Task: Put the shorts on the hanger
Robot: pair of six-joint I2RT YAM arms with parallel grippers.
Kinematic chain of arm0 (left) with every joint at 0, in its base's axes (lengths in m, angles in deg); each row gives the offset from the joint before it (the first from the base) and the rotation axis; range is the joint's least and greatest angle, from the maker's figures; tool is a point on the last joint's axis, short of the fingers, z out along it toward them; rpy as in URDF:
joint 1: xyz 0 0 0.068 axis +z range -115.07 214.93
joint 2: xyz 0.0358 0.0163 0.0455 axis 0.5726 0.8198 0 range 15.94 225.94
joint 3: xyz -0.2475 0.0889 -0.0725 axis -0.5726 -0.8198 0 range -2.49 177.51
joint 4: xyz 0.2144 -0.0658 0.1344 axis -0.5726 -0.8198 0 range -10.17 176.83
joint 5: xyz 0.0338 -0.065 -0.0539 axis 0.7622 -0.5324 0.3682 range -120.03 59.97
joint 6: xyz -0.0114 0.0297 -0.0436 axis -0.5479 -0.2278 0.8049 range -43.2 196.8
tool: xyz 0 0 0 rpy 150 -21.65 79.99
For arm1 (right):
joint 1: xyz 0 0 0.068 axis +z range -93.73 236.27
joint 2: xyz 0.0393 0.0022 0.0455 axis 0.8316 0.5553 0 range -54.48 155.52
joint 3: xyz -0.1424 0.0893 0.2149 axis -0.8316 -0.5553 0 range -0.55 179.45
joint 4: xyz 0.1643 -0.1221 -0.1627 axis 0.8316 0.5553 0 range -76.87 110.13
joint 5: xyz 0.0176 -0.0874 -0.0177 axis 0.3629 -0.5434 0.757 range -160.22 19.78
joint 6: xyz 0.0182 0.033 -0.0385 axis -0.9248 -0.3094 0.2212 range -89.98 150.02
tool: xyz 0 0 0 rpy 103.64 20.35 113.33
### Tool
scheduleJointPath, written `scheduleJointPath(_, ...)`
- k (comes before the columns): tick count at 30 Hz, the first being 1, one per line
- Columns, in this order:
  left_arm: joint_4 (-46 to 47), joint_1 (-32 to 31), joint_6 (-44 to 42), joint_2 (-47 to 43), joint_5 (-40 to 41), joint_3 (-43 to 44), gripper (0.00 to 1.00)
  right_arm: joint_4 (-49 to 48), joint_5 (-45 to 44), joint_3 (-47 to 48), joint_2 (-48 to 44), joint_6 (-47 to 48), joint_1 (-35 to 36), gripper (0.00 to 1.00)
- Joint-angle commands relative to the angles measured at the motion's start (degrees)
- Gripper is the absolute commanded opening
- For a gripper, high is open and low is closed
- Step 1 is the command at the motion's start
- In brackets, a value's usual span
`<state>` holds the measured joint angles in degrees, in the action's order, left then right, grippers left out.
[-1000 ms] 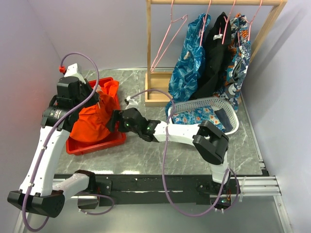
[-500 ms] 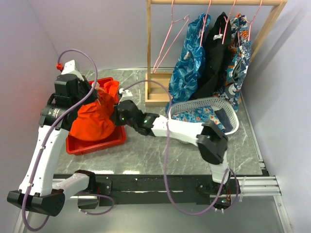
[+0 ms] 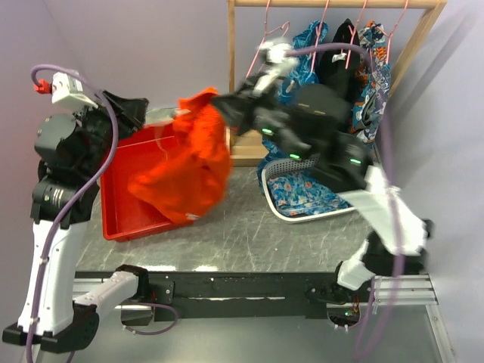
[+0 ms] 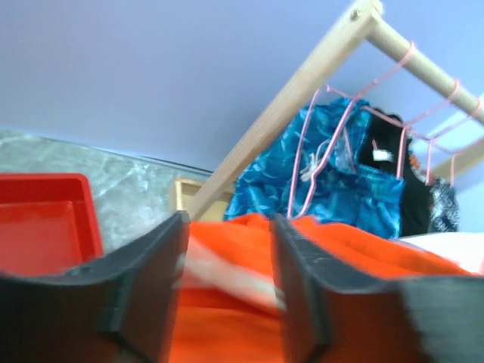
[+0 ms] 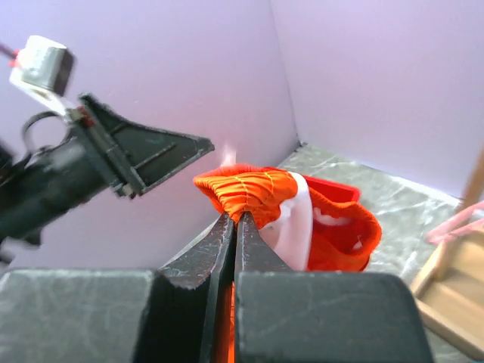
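Observation:
I need to open the waistband for the hanger, so my left gripper will next grab the shorts [image 3: 189,162] by the waistband edge [image 3: 186,107], opposite my right gripper.
The orange-red shorts [image 3: 189,162] hang in the air above the red bin's right edge, bunched and floppy. My right gripper [image 3: 221,103] is shut on their top edge; the right wrist view shows the jaws pinched on the ribbed waistband [image 5: 249,189], with the cream cord beside it. My left gripper [image 3: 140,113] stands open just left of the shorts. In the left wrist view its fingers [image 4: 147,287] are apart, with orange fabric [image 4: 227,318] and a blurred cream cord beyond the gap. The pink hanger [image 3: 266,23] hangs on the rack, partly hidden behind my right arm.
The red bin [image 3: 125,204] sits at the left. A white basket [image 3: 302,206] with blue patterned cloth is at the right. The wooden rack [image 3: 231,53] at the back carries blue and black garments [image 3: 370,98] on other pink hangers. Walls close in on both sides.
My right arm has lifted the shorts out of the red bin and up toward the rack. My left gripper has opened, let go of the shorts and risen to the upper left.

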<state>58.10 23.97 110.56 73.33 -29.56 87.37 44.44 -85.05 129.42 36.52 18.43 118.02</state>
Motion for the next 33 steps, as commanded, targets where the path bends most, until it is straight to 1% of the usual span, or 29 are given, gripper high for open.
scheduleJointPath(1, 2.1, 0.0, 1.2, -1.7, -3.6, -5.0, 0.72, 7.9, 5.2, -10.7, -6.7, 4.2, 1.3, 0.0)
scheduleJointPath(2, 1.6, 0.0, 1.0, -2.3, -2.4, -6.0, 0.76, 7.2, 5.0, -15.5, -10.3, 4.1, 2.1, 0.0)
scheduleJointPath(3, 1.0, 0.0, 0.3, -2.4, -2.1, -6.7, 0.78, 6.1, 4.1, -26.2, -12.2, 3.7, 4.6, 0.0)
scheduleJointPath(5, -0.5, 0.0, -0.5, -2.5, -2.6, -9.7, 0.77, 1.8, 1.6, -36.9, -17.1, 1.0, 7.0, 0.0)
scheduleJointPath(6, -0.8, 0.0, -1.0, -2.6, -4.9, -10.9, 0.75, -1.7, 0.9, -47.3, -18.6, -0.3, 9.8, 0.0)
scheduleJointPath(8, -0.7, 0.0, -1.9, -2.4, -9.2, -15.4, 0.71, -4.3, -2.2, -56.5, -21.7, -5.6, 12.1, 0.0)
scheduleJointPath(9, -1.1, -0.1, -2.8, -2.1, -12.7, -17.2, 0.66, -6.2, -2.9, -64.1, -22.6, -7.5, 12.9, 0.0)
scheduleJointPath(10, -1.5, -0.2, -2.7, -2.0, -14.1, -20.8, 0.63, -7.1, -3.9, -67.6, -23.6, -11.2, 14.7, 0.0)
scheduleJointPath(11, -0.9, -0.4, -2.7, -2.1, -15.1, -23.1, 0.61, -8.0, -6.2, -73.5, -25.4, -13.3, 15.4, 0.0)
scheduleJointPath(12, -0.6, -1.7, -2.7, -2.3, -15.6, -25.3, 0.58, -8.5, -6.7, -76.0, -26.5, -15.3, 15.8, 0.0)
scheduleJointPath(13, -0.3, -2.8, -2.6, -2.4, -14.2, -29.4, 0.56, -9.8, -7.1, -78.2, -27.6, -18.5, 16.7, 0.0)
scheduleJointPath(14, 0.4, -4.4, -2.6, -2.6, -13.1, -31.1, 0.55, -10.3, -7.8, -82.1, -30.0, -19.9, 17.2, 0.0)
scheduleJointPath(15, 0.1, -8.5, -2.7, -2.4, -11.0, -32.4, 0.55, -11.3, -7.8, -84.0, -31.1, -21.3, 17.3, 0.0)
scheduleJointPath(16, -0.5, -10.9, -3.0, -2.0, -6.4, -33.4, 0.55, -11.7, -7.6, -85.7, -32.9, -23.5, 17.4, 0.0)
scheduleJointPath(17, -1.1, -13.2, -3.3, -0.8, -4.1, -33.6, 0.55, -12.1, -7.1, -88.3, -33.5, -24.3, 17.7, 0.0)
scheduleJointPath(18, -2.3, -16.8, -3.3, -0.1, -2.4, -33.6, 0.55, -12.6, -7.1, -89.4, -34.0, -25.2, 17.8, 0.0)
scheduleJointPath(19, -2.6, -18.3, -3.5, 0.8, -0.7, -33.6, 0.54, -12.8, -7.1, -90.1, -34.4, -26.6, 17.9, 0.0)
scheduleJointPath(25, -5.0, -28.3, -6.6, 7.1, 2.5, -32.2, 0.5, -12.6, -8.4, -93.8, -34.9, -30.2, 18.1, 0.0)
scheduleJointPath(26, -5.5, -31.4, -7.6, 8.5, 3.0, -32.1, 0.51, -12.7, -8.4, -93.9, -34.9, -30.4, 18.1, 0.0)
scheduleJointPath(28, -7.0, -34.4, -8.2, 10.4, 3.5, -31.0, 0.54, -12.9, -8.5, -94.0, -34.8, -30.6, 18.1, 0.0)
scheduleJointPath(29, -7.6, -37.1, -8.7, 12.5, 4.5, -30.6, 0.55, -12.9, -8.7, -93.9, -34.8, -30.6, 18.1, 0.0)
scheduleJointPath(30, -8.0, -38.2, -8.7, 13.5, 5.0, -30.2, 0.57, -12.8, -8.8, -93.8, -34.7, -30.6, 18.1, 0.0)
scheduleJointPath(33, -9.4, -40.7, -8.9, 17.7, 6.1, -29.6, 0.58, -12.4, -9.3, -93.8, -34.7, -30.7, 18.0, 0.0)
